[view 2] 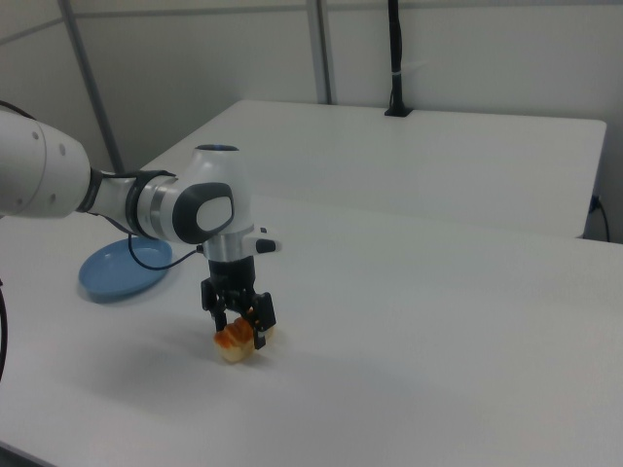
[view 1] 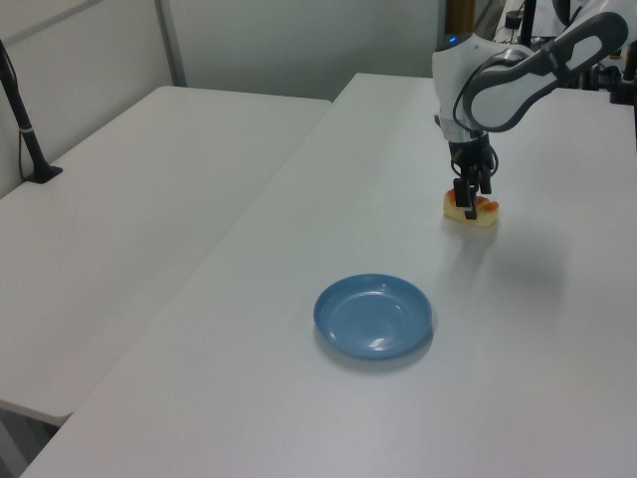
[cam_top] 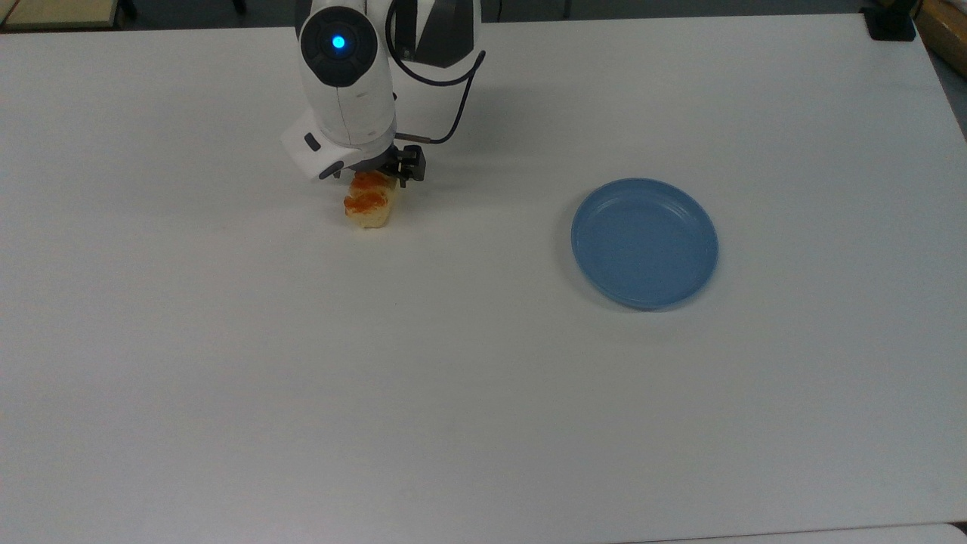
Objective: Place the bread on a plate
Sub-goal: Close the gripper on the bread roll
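Next, my gripper takes hold of the bread (view 1: 476,211) by its long sides and puts it on the blue plate (view 1: 373,316).
The bread (cam_top: 369,205), pale yellow with orange-brown bumps, lies on the white table (cam_top: 453,378) at the top view's upper left. My gripper (cam_top: 370,178) is lowered over its far end, open, with one finger on each side of the bread (view 2: 234,345). The arm's white wrist hides that far end in the top view. In the left view the gripper (view 1: 468,204) reaches down onto the bread (view 1: 476,211). The blue plate (cam_top: 644,242) sits empty well off to the top view's right, apart from both. The right view has the gripper (view 2: 238,329) in front of the plate (view 2: 122,272).
A second white table (view 1: 119,199) adjoins on the left view's left, with a black clamped pole (view 1: 30,129) on it. A black mount (cam_top: 890,23) stands at the table's far right corner in the top view.
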Tool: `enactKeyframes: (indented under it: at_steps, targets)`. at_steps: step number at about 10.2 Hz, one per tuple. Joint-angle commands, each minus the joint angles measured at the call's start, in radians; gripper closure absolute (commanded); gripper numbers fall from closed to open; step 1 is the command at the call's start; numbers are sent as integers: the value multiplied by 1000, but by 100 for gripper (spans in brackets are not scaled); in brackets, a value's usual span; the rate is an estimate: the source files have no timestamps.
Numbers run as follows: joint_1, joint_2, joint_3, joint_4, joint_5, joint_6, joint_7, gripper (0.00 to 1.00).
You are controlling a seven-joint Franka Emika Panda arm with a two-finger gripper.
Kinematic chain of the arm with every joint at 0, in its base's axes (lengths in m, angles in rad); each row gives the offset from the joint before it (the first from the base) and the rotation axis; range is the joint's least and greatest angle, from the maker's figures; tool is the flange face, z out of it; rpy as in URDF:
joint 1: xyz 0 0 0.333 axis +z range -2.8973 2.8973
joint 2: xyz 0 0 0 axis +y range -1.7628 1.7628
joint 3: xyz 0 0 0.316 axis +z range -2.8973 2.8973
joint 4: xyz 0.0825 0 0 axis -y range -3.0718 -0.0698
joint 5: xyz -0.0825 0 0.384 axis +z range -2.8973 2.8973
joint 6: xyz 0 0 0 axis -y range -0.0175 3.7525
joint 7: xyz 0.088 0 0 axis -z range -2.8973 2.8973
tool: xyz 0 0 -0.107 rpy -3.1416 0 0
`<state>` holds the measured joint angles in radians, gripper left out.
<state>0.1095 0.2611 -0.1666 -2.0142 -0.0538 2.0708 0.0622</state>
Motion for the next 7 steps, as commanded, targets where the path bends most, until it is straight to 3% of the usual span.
enactKeyframes:
  at_steps: [1, 4, 7]
  targets:
    - [27, 22, -5, -32, -24, 84, 103, 3]
    - [64, 66, -2, -20, -84, 135, 237, 39]
    - [84, 43, -1, 2, -83, 129, 266, 55]
